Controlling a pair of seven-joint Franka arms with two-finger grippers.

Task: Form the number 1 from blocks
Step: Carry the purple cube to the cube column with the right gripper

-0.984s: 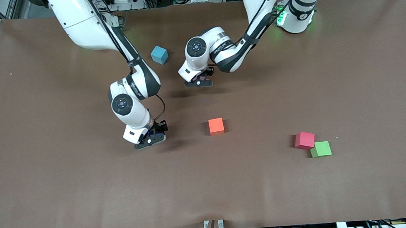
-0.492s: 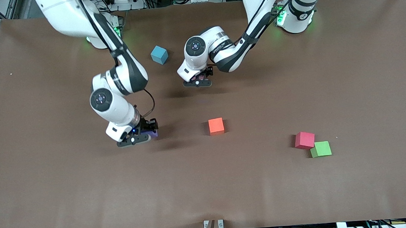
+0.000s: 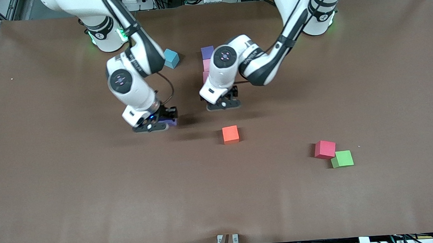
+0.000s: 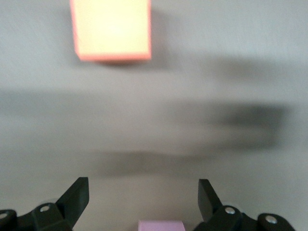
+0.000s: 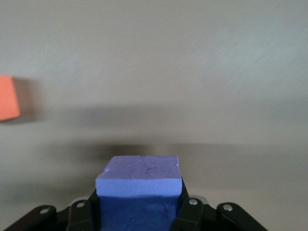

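Note:
The left gripper should next grab the orange-red block (image 3: 230, 134) by two opposite sides, so that the number 1 gets built.
A purple block (image 3: 207, 52) and two light pink blocks (image 3: 206, 65) (image 3: 205, 77) lie in a line on the brown table; my left arm partly hides the nearest pink one. My left gripper (image 3: 223, 105) (image 4: 143, 195) hangs open and holds nothing, over the table between that pink block (image 4: 161, 225) and the orange-red block (image 3: 230, 134) (image 4: 110, 29). My right gripper (image 3: 159, 124) (image 5: 139, 207) is shut on a second purple block (image 3: 170, 121) (image 5: 139, 183), over the table toward the right arm's end from the orange-red block (image 5: 8, 97).
A light blue cube (image 3: 170, 58) sits beside the line of blocks, close to my right arm's forearm. A crimson cube (image 3: 324, 149) and a green cube (image 3: 342, 159) touch each other toward the left arm's end, nearer the front camera.
My left gripper opened, left a pink block at the line's near end and moved toward the orange-red block. My right gripper carried the purple block up toward the line.

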